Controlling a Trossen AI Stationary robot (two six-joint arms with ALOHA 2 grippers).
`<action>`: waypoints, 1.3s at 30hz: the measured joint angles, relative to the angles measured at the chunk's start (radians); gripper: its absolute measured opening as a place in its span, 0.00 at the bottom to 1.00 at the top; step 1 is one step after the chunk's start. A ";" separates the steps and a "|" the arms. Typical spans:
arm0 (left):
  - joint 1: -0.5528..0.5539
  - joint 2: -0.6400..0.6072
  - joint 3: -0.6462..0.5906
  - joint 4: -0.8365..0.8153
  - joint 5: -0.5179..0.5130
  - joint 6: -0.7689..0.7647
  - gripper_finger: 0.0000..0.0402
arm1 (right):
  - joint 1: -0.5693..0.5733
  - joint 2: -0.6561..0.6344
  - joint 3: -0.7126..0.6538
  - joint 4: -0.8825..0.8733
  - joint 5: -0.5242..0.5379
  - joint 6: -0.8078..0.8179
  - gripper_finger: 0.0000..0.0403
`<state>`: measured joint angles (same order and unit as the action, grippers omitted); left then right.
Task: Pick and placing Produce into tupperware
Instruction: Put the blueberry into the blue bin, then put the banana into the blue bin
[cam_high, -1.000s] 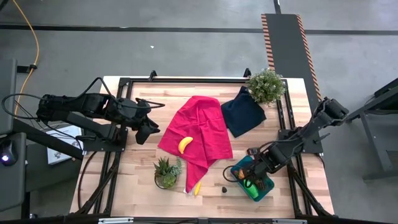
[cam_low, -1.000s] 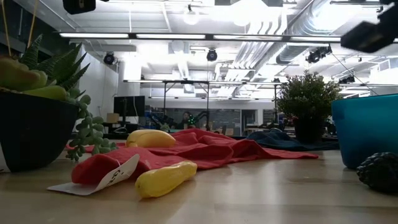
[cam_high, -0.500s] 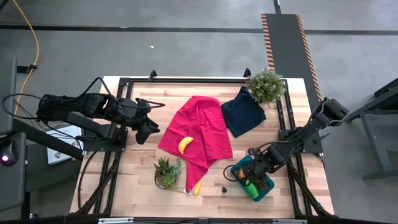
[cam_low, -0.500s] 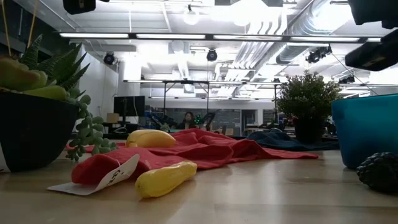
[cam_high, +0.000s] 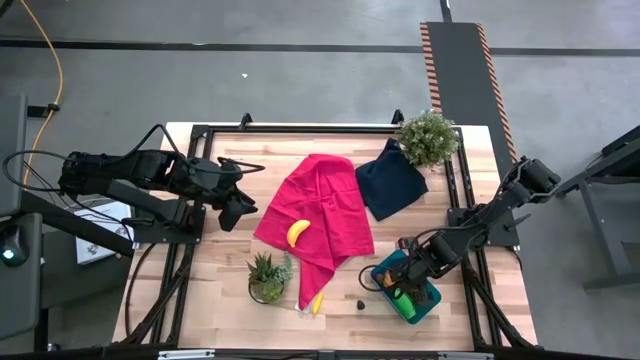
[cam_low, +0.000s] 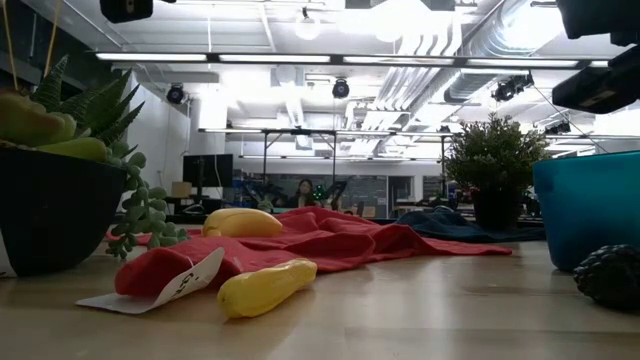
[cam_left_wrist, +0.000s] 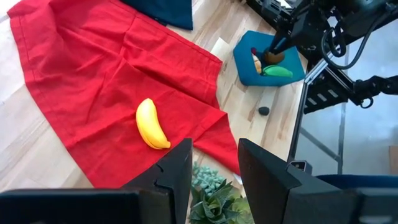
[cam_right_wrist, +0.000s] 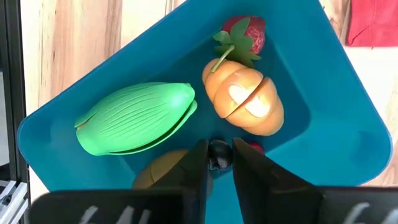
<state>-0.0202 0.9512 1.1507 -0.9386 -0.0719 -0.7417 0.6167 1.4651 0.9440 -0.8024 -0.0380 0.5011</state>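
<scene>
The dark round piece (cam_right_wrist: 219, 153) sits inside the teal tupperware's rim (cam_right_wrist: 298, 149) among produce in the right wrist view, so my right gripper should open.
The teal tupperware (cam_high: 415, 315) sits near the table's near right corner. It holds a green piece (cam_right_wrist: 137, 118), an orange piece (cam_right_wrist: 245, 99), a red strawberry (cam_right_wrist: 245, 28) and a brown piece (cam_right_wrist: 158, 177). My right gripper (cam_high: 402, 277) hangs over it, shut on a small dark round piece (cam_right_wrist: 219, 153). One yellow banana (cam_high: 297, 232) lies on the red cloth. Another banana (cam_high: 317, 302) rests on the wood by the near edge. My left gripper (cam_high: 240, 210) waits open above the table's left side, touching nothing. My right gripper pinches the small dark round piece (cam_right_wrist: 219, 149) between its two fingertips (cam_right_wrist: 198, 163), coming from above and pointing down into the tupperware. The piece fills the narrow gap. Whether it is lifted clear of the tub floor cannot be told.
A red cloth (cam_high: 325, 200) lies across the table's middle, with a dark navy cloth (cam_high: 390, 180) to its right. One potted plant (cam_high: 428, 138) stands at the far right, another (cam_high: 268, 275) near the near edge. A small dark lump (cam_high: 361, 302) lies left of the tub. Black frame rails border the table.
In the low view, the right arm's dark parts have come down a little over the tupperware, then held still. The left arm and the bananas have stayed where they were.
</scene>
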 joint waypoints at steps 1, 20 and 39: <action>0.000 0.000 0.000 0.000 0.000 -0.004 0.29 | 0.000 0.000 0.000 0.000 0.000 0.000 0.13; 0.000 0.000 0.000 0.001 0.000 -0.023 0.29 | 0.000 0.000 0.000 0.003 0.001 0.010 0.28; 0.000 0.000 0.000 0.009 -0.007 -0.025 0.29 | -0.001 0.000 0.001 0.032 0.012 0.188 0.28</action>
<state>-0.0200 0.9512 1.1506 -0.9295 -0.0789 -0.7671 0.6155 1.4651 0.9447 -0.7703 -0.0264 0.6893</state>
